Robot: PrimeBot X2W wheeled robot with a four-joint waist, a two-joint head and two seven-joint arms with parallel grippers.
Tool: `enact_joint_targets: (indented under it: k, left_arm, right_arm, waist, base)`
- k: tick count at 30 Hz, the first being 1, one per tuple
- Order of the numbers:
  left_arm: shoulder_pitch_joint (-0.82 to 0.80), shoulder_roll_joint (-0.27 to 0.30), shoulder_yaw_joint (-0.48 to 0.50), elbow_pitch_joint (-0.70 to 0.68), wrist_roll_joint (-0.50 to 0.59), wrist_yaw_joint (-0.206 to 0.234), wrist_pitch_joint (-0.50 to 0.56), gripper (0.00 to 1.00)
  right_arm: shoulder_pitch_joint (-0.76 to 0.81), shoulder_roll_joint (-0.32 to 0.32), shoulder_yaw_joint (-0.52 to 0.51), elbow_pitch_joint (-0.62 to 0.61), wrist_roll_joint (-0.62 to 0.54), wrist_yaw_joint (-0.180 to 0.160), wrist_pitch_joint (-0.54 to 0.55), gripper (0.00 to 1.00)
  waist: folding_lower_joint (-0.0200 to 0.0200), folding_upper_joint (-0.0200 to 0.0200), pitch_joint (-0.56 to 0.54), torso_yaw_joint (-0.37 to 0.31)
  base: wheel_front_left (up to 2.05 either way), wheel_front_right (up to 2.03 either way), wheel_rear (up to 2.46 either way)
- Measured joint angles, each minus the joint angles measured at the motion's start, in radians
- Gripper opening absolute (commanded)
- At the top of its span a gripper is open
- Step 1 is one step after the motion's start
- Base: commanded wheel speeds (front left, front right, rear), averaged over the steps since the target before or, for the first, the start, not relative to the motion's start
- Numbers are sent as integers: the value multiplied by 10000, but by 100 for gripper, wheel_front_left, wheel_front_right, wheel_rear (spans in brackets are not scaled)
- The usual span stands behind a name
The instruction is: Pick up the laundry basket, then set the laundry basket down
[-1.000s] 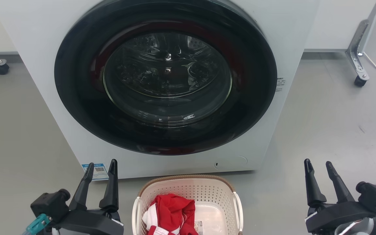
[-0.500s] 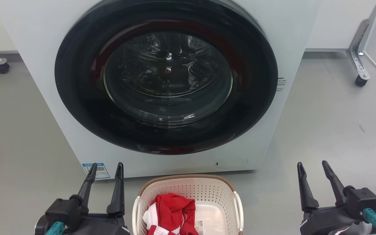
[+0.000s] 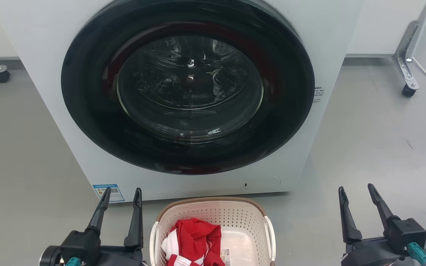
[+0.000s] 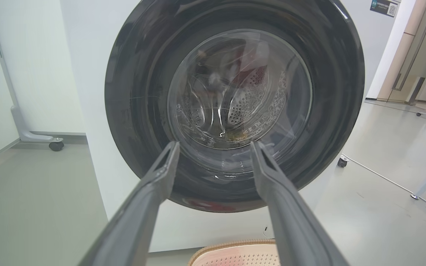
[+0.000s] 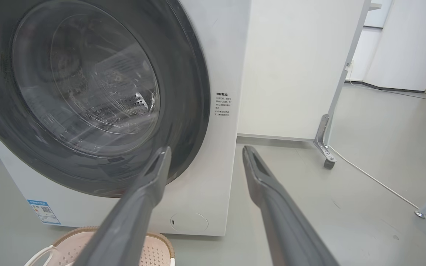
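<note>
My left gripper grabs the slim white handle (image 3: 154,242) beside the garment next, because the laundry basket's body (image 3: 238,228) is far wider than my open fingers.
The cream-white laundry basket (image 3: 213,216) with a brown woven rim stands on the floor in front of the washing machine, at the bottom middle of the head view. A red and white garment (image 3: 192,238) lies inside it. My left gripper (image 3: 121,194) is open beside the basket's left handle (image 3: 154,240), apart from it. My right gripper (image 3: 357,190) is open well to the right of the basket, holding nothing. The basket's rim (image 4: 231,246) shows at the bottom of the left wrist view, and the basket (image 5: 65,240) sits at the lower left of the right wrist view.
A white front-loading washing machine (image 3: 320,37) with a large dark round door (image 3: 189,85) stands right behind the basket. A wheeled metal leg (image 3: 405,62) is at the far right, a castor (image 3: 0,75) at the far left. Grey floor lies on both sides.
Both grippers have drawn back and down a little toward the bottom edge, and each wrist has rolled. The basket has not moved.
</note>
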Motion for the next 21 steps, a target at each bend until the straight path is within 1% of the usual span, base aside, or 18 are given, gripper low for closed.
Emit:
enact_joint_targets:
  k: [21]
  left_arm:
    - [1, -88, 134, 186, 117, 13, 190, 100]
  right_arm:
    - [5, 94, -105, 48, -44, 2, 0, 100]
  waist:
    - [0, 0, 61, 80]
  base:
    - [0, 0, 0]
